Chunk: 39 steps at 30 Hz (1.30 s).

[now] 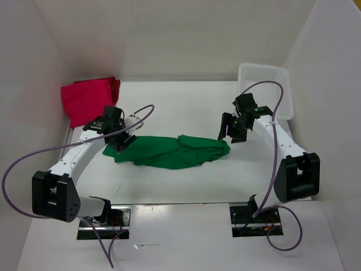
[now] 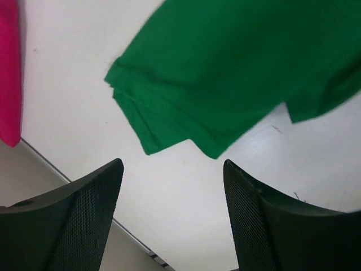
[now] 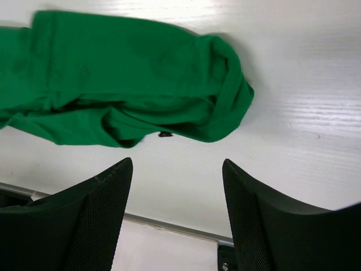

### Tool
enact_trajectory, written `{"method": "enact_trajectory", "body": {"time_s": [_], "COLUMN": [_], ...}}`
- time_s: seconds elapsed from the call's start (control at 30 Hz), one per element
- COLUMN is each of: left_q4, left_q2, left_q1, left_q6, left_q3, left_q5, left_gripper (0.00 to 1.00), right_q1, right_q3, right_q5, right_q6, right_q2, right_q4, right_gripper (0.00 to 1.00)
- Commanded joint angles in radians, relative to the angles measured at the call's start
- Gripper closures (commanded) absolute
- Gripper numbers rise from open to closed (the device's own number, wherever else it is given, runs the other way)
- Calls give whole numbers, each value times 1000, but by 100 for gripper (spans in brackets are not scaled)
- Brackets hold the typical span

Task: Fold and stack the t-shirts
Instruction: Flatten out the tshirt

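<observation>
I need to spread the green t-shirt for folding, so next my right gripper needs to grab the green t-shirt's far edge mid-strip [image 1: 180, 138] [image 3: 42, 19], where the bunched part of the t-shirt begins.
A green t-shirt [image 1: 169, 151] lies crumpled in a long strip across the middle of the table, its right end bunched up. Folded red t-shirt cloth [image 1: 87, 100] sits at the back left; how many layers it has I cannot tell. My left gripper [image 1: 119, 144] hovers over the green shirt's left end, open and empty. In the left wrist view the green shirt [image 2: 237, 73] lies beyond the left gripper [image 2: 174, 169], with the red cloth [image 2: 8, 73] at the left edge. My right gripper [image 1: 230, 134] hangs open at the shirt's right end. In the right wrist view the bunched green cloth [image 3: 130, 79] lies just past the right gripper [image 3: 176, 166].
A white perforated basket [image 1: 265, 84] stands at the back right corner, behind the right arm. White walls close in the table on the left, back and right. A metal strip [image 3: 169, 223] marks the table's near edge.
</observation>
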Motion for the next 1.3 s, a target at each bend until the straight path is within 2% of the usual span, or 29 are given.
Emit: {"method": "enact_trajectory", "body": {"time_s": [0.0,0.13,0.17,0.27,0.33,0.5,0.53,0.6,0.7,0.77,0.83,0.87,0.9,0.93,1.0,1.03,1.07,1.1,1.13,1.27], "left_q4": [-82,-45,-35,57,102,134,134,146,146,146,146,146,146,146,146,146,136,118,99,55], "left_q2": [-49,34,43,77,115,152,167,204,226,226,212,198,198,189,189,189,189,189,189,135], "left_q1": [-39,-39,-39,-39,-39,27,27,27,27,27,27,27,27,27,36,36,36,36,36,36], "left_q6": [55,32,32,22,-8,-43,-43,-43,-66,-75,-75,-75,-75,-75,-75,-75,-75,-75,-86,-95], "left_q3": [-42,-117,-131,-206,-207,-180,-180,-190,-190,-179,-170,-170,-161,-161,-148,-139,-119,-107,-93,-17], "left_q5": [86,53,53,-29,-89,-98,-98,-98,-98,-89,-80,-80,-80,-69,-48,-39,-10,10,58,165], "left_gripper": [21,21,21,21,21,25,27,42,56,56,56,56,56,57,69,74,80,93,97,100], "right_q1": [53,191,258,329,341,352,361,386,395,395,404,404,404,404,404,404,404,404,404,395], "right_q3": [79,128,156,226,313,439,494,527,527,527,545,545,545,532,507,507,498,498,498,535], "right_q5": [11,-7,-7,-5,5,41,31,40,51,62,99,99,99,99,99,99,99,99,108,146], "right_q6": [3,45,45,71,101,138,138,128,128,137,137,137,137,137,137,137,137,137,137,128], "right_q2": [-55,78,110,252,354,491,526,612,664,695,704,717,717,717,692,680,668,642,628,548], "right_q4": [13,83,99,166,177,240,223,197,206,215,205,193,192,192,192,192,192,192,182,151], "right_gripper": [30,30,30,28,28,26,26,24,23,23,31,38,48,69,85,98,100,100,100,100]}}
